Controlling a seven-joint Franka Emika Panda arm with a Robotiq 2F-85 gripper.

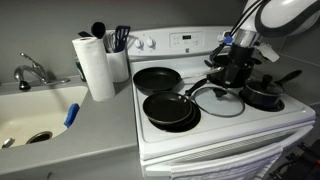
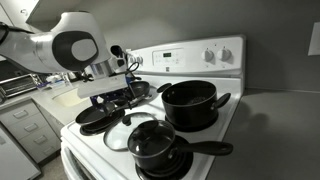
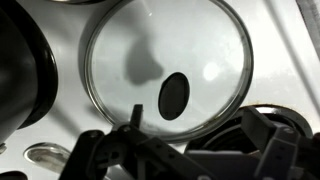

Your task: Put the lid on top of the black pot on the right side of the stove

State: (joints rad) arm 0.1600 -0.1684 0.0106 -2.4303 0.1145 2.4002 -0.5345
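Observation:
My gripper grabs the glass lid by its black knob from above next, to set it level on the black pot.
The glass lid with a black knob lies flat on the white stove, at the front middle of the cooktop. It fills the wrist view, and it also shows in an exterior view. The wide black pot stands at the back right, and in an exterior view the arm partly hides it. My gripper hovers above the lid's far edge, in front of the pot. It also shows in an exterior view. In the wrist view its fingers are spread apart and hold nothing.
Two black frying pans sit on the cooktop's other half. A long-handled saucepan with its own lid stands at the front right. A paper towel roll, a utensil holder and a sink are beside the stove.

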